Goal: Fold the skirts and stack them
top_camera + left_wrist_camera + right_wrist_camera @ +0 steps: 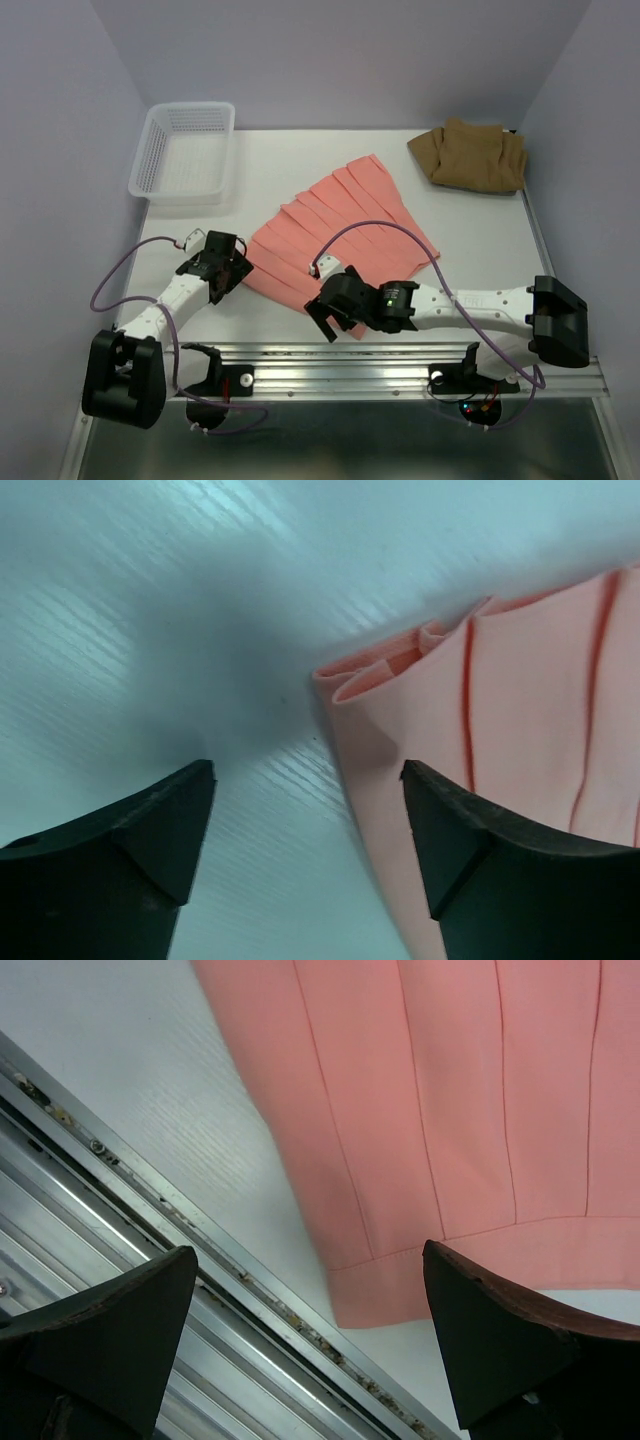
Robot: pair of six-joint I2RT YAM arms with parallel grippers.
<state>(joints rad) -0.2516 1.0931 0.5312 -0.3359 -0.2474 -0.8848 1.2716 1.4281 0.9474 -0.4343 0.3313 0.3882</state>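
The pink skirt's near waistband corner (357, 332) (349, 1308), opposite the corner at the left gripper, needs to be pinched by my right gripper next, to fold the skirt's side edge over evenly.
The salmon-pink pleated skirt (345, 232) lies spread flat in the middle of the table. The tan-brown skirt (470, 155) sits bunched at the far right corner. The grey skirt is out of view. My left gripper (232, 277) is open at the pink skirt's left corner; that corner (500, 730) lies just ahead of the right finger. My right gripper (330, 322) is open over the skirt's near waistband corner (400, 1290), which lies between the fingers below.
A white lattice basket (185, 150) stands at the far left. The aluminium rail (400, 365) runs along the table's near edge, right beside the right gripper, and shows in the right wrist view (150, 1260). White walls enclose the table.
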